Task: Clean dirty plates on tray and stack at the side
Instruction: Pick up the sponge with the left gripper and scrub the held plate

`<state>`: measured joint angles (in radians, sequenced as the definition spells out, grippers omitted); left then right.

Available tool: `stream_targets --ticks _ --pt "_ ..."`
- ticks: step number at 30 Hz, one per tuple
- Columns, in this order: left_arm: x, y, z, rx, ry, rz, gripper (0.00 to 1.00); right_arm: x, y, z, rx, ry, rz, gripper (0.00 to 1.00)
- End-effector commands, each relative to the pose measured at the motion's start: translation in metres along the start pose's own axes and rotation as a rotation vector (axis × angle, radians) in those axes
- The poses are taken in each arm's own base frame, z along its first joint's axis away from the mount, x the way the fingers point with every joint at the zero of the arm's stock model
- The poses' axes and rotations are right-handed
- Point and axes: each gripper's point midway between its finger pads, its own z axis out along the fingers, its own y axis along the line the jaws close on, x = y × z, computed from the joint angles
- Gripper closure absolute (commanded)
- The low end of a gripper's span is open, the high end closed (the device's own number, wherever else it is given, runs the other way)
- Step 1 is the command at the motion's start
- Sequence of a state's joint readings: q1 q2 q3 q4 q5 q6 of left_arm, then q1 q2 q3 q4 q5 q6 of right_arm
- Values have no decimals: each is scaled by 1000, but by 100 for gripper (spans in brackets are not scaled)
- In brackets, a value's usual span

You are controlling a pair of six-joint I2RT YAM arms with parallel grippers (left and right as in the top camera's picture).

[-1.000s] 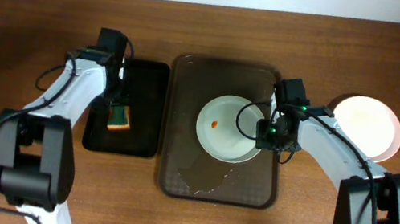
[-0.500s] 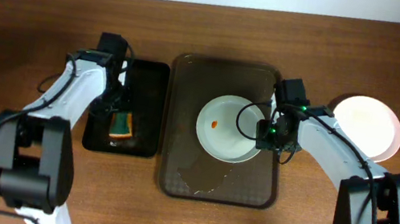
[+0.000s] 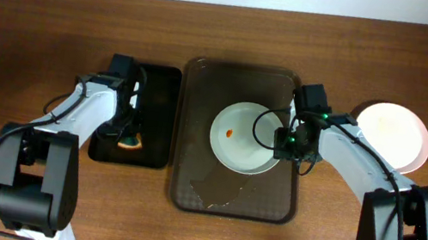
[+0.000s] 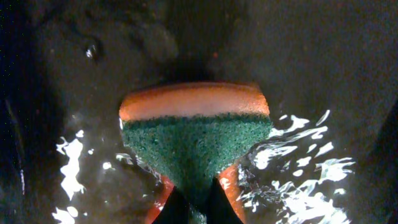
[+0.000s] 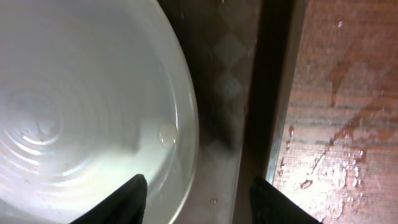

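The plate's side should stay open for the sponge to clean before stacking, so my right gripper should next grab the dirty plate's rim beside the tray's edge.
A white dirty plate (image 3: 244, 138) with an orange speck (image 3: 232, 133) lies on the dark brown tray (image 3: 187, 177). My right gripper (image 3: 289, 141) is open at the plate's right rim. In the right wrist view the plate (image 5: 81, 112) fills the left, and the gripper (image 5: 199, 199) straddles its rim beside the tray's edge (image 5: 273, 93). A second pale plate (image 3: 393, 135) sits on the table at the right. My left gripper (image 3: 127, 127) is shut on an orange-and-green sponge (image 4: 196, 130), pressed low on the wet black tray (image 3: 157, 93). No third plate shows.
A puddle of water (image 3: 219, 192) lies on the brown tray's front part. The wood beside the tray's right edge (image 5: 348, 93) is wet. The black tray's floor (image 4: 311, 174) glistens with water around the sponge.
My left gripper has moved toward the front of the black tray with the sponge and lowered it onto the tray. The right arm and the plates have not moved.
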<state>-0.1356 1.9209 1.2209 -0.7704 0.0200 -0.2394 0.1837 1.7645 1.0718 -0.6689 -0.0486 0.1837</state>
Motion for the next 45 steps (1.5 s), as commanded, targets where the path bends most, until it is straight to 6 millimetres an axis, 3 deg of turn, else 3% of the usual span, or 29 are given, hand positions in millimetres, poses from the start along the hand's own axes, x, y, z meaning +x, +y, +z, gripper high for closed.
stream_targets --ticks 1,4,6,7,9,11,14,16,17,22,25,28,31,33,37,40,45 --pt "-13 -9 -40 18 -23 10 100 -13 0 -4 0 -46 -15 46" --pt "-43 -22 -95 48 -97 24 100 -22 2 -5 -5 -84 -17 47" --pt "-56 -42 -117 97 -147 52 100 -31 -1 -5 11 -121 -12 47" --pt "-62 -60 -129 145 -175 78 100 -35 -2 -6 23 -138 2 55" --pt "-67 -96 -138 236 -224 141 100 -35 -2 -1 20 -133 36 65" --pt "-67 -125 -138 282 -252 183 100 -28 -4 10 24 -98 45 66" --pt "-66 -159 -133 313 -276 225 100 -17 -1 25 4 -36 69 77" --pt "-63 -182 -122 330 -277 255 100 -15 1 28 -8 -26 74 93" --pt "-60 -194 -113 338 -267 262 100 -15 1 28 -5 -28 98 96" --pt "-26 -245 -62 404 -130 312 100 -13 0 28 -4 -20 114 96" --pt "-10 -265 -30 413 -63 287 100 -13 0 28 -4 -20 114 96" --pt "7 -293 -16 511 -13 333 100 -13 0 28 -3 -17 114 96" --pt "7 -292 -8 478 -23 336 100 -12 0 28 -3 -16 114 96" --pt "-2 -271 4 354 -56 313 100 -11 0 28 -2 -12 114 96" --pt "0 -229 29 130 -37 299 100 -10 0 28 -2 -8 115 96" --pt "-6 -221 27 82 -58 293 100 -6 -1 28 3 11 116 96" --pt "-28 -187 14 -142 -151 292 100 0 -2 28 9 36 117 96"
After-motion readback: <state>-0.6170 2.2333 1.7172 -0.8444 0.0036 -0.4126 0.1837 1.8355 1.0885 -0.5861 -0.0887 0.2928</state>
